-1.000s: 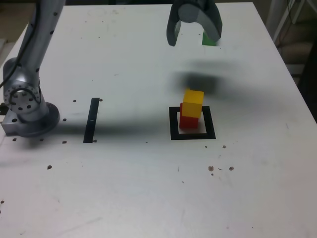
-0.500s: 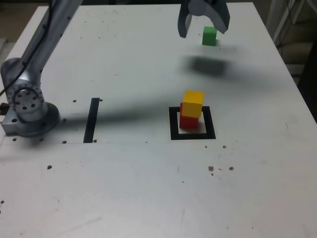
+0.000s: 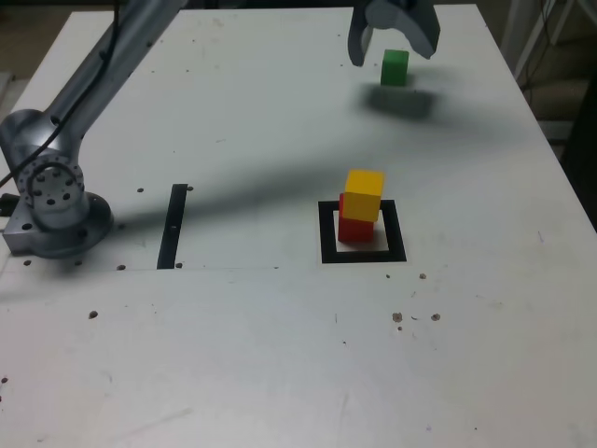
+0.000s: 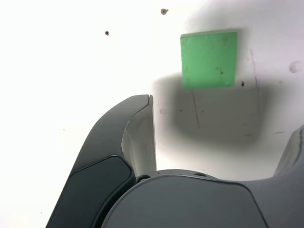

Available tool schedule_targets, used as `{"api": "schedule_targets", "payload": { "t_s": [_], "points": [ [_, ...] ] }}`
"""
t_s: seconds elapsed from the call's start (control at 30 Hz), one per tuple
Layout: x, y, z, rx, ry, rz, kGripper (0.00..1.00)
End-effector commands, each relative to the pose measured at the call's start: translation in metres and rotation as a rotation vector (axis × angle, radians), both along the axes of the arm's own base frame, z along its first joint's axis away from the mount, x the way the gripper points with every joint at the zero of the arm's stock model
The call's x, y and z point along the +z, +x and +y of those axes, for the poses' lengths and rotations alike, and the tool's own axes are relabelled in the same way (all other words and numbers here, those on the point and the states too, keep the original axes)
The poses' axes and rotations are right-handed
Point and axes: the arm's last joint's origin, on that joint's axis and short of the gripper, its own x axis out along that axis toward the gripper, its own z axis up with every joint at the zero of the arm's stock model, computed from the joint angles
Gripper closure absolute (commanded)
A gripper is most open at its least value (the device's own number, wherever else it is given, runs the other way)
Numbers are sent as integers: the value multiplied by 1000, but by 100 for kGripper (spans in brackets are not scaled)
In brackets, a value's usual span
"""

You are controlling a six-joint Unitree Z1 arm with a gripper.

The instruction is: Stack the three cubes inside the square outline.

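I will pick up the green cube [image 3: 395, 67] next with my gripper, by its opposite sides, to put it on top of the stack in the square outline.
A yellow cube [image 3: 364, 194] rests on a red cube [image 3: 355, 225] inside the black square outline [image 3: 363, 254] on the white table. The green cube [image 3: 395, 67] sits alone near the table's far edge, toward the exterior view's right. My gripper [image 3: 394, 45] hangs open above the table just in front of the green cube, holding nothing. In the wrist view the green cube [image 4: 209, 59] lies flat on the table beyond the fingertips, and one dark finger [image 4: 129, 137] shows clearly while the other is mostly cut off by the frame's edge.
A narrow black strip [image 3: 173, 225] is taped to the table at the exterior view's left, beside the arm's grey base [image 3: 51, 201]. The table's far edge runs just behind the green cube, and its right edge lies close by.
The open gripper has travelled toward the far edge and slightly to the exterior view's right, closing in on the green cube. The yellow and red stack has not moved.
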Motion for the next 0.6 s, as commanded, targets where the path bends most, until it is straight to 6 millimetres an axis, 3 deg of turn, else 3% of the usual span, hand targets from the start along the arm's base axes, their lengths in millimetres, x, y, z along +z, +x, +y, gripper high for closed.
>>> {"api": "schedule_targets", "payload": {
  "t_s": [0.0, 0.57],
  "points": [
    [-5, 2, 6, 1, 3, 0, 1],
    [-26, 7, 28, 23, 7, -1, 2]
  ]
}}
